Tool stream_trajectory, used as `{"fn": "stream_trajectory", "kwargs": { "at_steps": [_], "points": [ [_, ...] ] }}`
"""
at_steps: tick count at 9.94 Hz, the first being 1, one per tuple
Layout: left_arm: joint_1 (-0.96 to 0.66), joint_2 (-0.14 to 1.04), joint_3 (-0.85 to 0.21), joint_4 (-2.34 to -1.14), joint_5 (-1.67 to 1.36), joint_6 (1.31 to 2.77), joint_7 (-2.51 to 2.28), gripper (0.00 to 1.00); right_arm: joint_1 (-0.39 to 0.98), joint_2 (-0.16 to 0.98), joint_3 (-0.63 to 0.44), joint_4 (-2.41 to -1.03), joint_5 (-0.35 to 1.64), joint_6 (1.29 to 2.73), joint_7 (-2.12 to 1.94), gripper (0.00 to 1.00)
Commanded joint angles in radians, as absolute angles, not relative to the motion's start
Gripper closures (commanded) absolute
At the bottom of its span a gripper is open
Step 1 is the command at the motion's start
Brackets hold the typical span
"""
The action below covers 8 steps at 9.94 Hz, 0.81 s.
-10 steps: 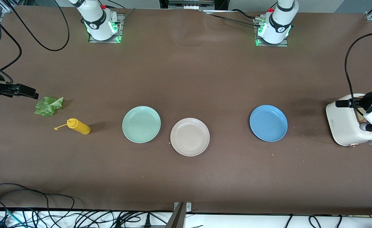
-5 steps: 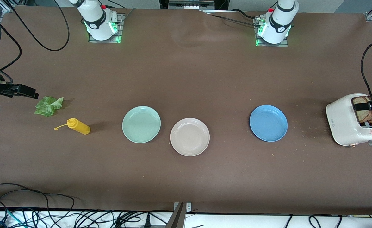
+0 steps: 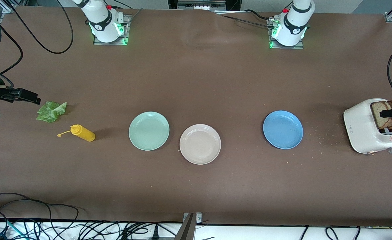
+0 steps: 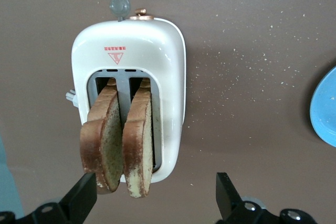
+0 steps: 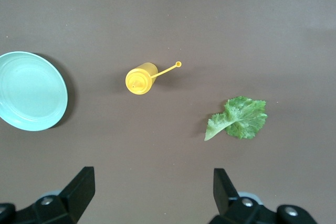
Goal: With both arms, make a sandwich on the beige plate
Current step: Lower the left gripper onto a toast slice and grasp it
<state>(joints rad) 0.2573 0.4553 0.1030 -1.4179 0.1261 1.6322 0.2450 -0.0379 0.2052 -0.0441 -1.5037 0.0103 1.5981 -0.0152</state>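
My left gripper's fingers are still above the bread slice [image 3: 378,110] in the white toaster [image 3: 362,128], so closing now would miss. My left gripper lowers first, then closes on the slice.
The beige plate [image 3: 200,144] lies bare in the middle of the table. Two brown bread slices [image 4: 118,148] stand upright in the slots of a white toaster [image 3: 362,128] at the left arm's end. My left gripper [image 4: 156,192] hangs open above the toaster and holds nothing; its fingers stand wide on either side of the slice tops. A green lettuce leaf [image 3: 51,111] lies at the right arm's end. My right gripper [image 5: 152,187] hangs open and empty over the table beside the lettuce [image 5: 239,118].
A mint green plate [image 3: 149,130] lies beside the beige plate toward the right arm's end, and a blue plate [image 3: 282,129] lies toward the toaster. A yellow squeeze bottle [image 3: 82,132] stands upright near the lettuce. Crumbs are scattered between the blue plate and the toaster.
The left arm has drawn back toward the table's end, uncovering the toaster and its two slices in the front view. The right arm has not moved.
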Motion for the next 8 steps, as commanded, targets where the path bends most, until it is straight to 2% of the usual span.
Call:
{"fn": "stream_trajectory", "kwargs": {
  "at_steps": [1, 8],
  "points": [
    [0.265, 0.466, 0.094, -1.442, 0.147, 1.676, 0.264, 0.0, -0.046, 0.198, -0.038, -1.509, 0.015, 1.594, -0.02, 0.0],
    [0.291, 0.46, 0.092, -1.499, 0.118, 1.715, 0.262, 0.0, -0.046, 0.198, -0.038, -1.509, 0.015, 1.594, -0.02, 0.0]
  ]
}}
